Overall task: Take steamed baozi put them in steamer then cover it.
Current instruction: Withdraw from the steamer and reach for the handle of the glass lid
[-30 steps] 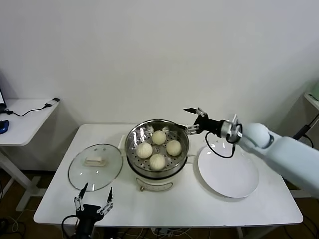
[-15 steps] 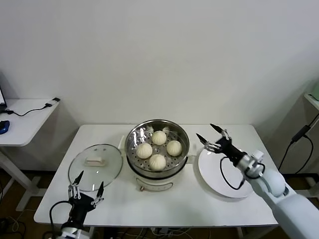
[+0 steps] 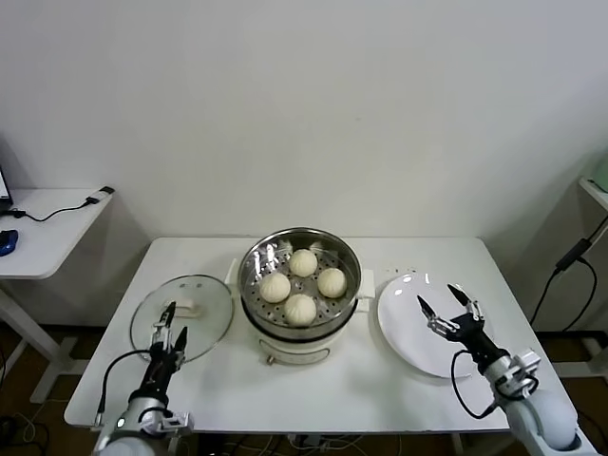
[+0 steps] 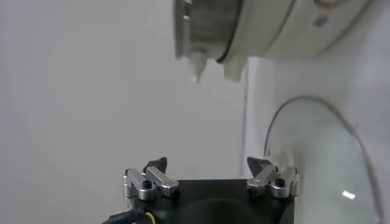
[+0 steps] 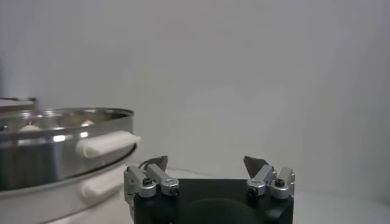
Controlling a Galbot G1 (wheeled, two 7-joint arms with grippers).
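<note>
The glass lid should cover the steamer, so my left gripper should next grab the lid by its cream handle (image 3: 186,308).
The steamer (image 3: 300,328) stands mid-table with several steamed baozi (image 3: 299,308) lying on its perforated tray. The cover (image 3: 204,304), a glass lid with a cream handle (image 3: 186,308), lies flat on the table left of the pot. My left gripper (image 3: 175,322) is open over the lid's near edge, empty; its wrist view shows the gripper (image 4: 206,163), the cover (image 4: 317,158) and the steamer (image 4: 244,30). My right gripper (image 3: 437,296) is open and empty above the plate; in its wrist view the gripper (image 5: 206,159) faces the wall, with the steamer (image 5: 55,143) off to the left.
A bare white plate (image 3: 404,328) lies right of the steamer, under my right gripper. A side table (image 3: 43,228) with cables stands off to the left. The wall runs close behind the table.
My right gripper drew back from the steamer's right rim to the near side over the plate. My left gripper moved from the table's front edge toward the cover.
</note>
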